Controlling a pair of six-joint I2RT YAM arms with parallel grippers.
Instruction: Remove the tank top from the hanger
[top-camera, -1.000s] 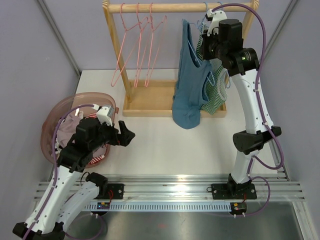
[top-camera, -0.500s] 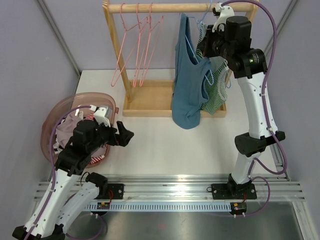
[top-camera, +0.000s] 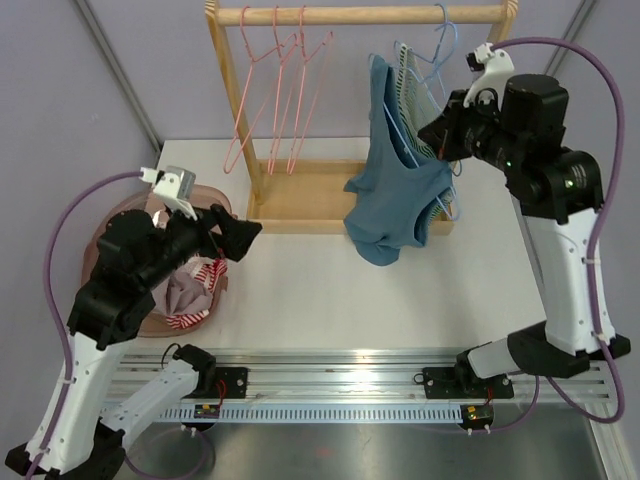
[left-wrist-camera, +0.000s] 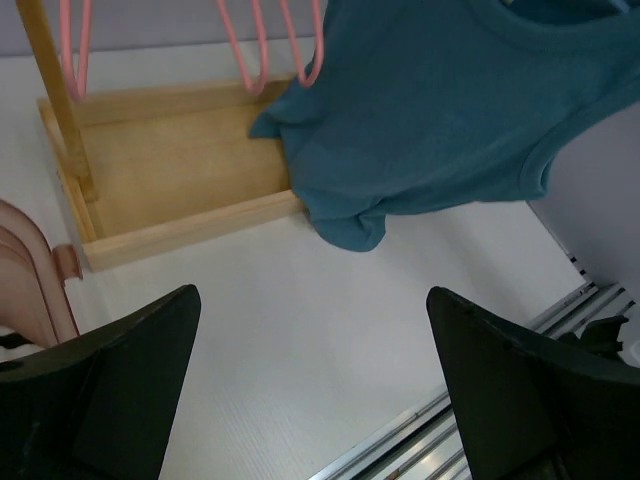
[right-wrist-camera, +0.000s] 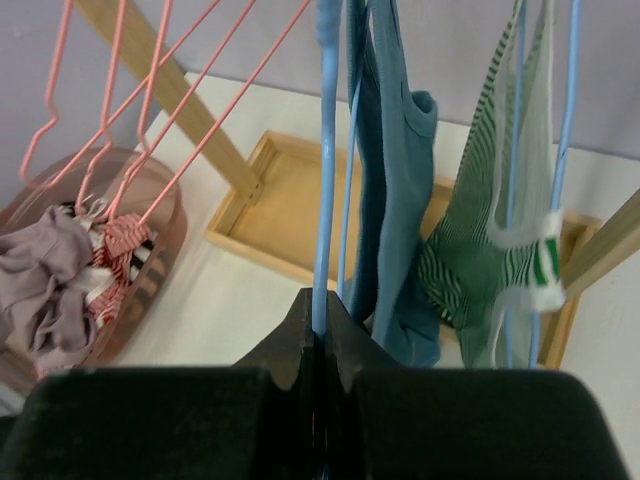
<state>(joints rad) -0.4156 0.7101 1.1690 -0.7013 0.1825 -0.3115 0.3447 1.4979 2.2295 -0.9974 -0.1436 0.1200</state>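
Observation:
My left gripper needs to remove the blue tank top from the hanger. It should pick up the tank top by its shoulder strap (top-camera: 437, 174) (left-wrist-camera: 606, 70) next, away from the hanger wire.
The blue tank top (top-camera: 395, 195) hangs on a light blue hanger (right-wrist-camera: 327, 150), tilted away from the wooden rail (top-camera: 350, 15). My right gripper (top-camera: 432, 135) is shut on that hanger's wire, seen between the closed jaws in the right wrist view (right-wrist-camera: 322, 310). The tank top (right-wrist-camera: 395, 200) drapes just right of the held wire. My left gripper (top-camera: 245, 232) is open and empty, raised over the table left of the tank top. Its view shows the tank top's hem (left-wrist-camera: 440, 110) beyond the open jaws (left-wrist-camera: 312, 295).
A green striped top (right-wrist-camera: 480, 250) hangs on another blue hanger behind the tank top. Three pink hangers (top-camera: 275, 90) hang at the rail's left. The rack's wooden base tray (top-camera: 300, 195) sits below. A pink basket (right-wrist-camera: 150, 250) of clothes stands at the left.
My right arm has swung right and toward the front, pulling the hanger and tank top out from the rail. My left arm has risen.

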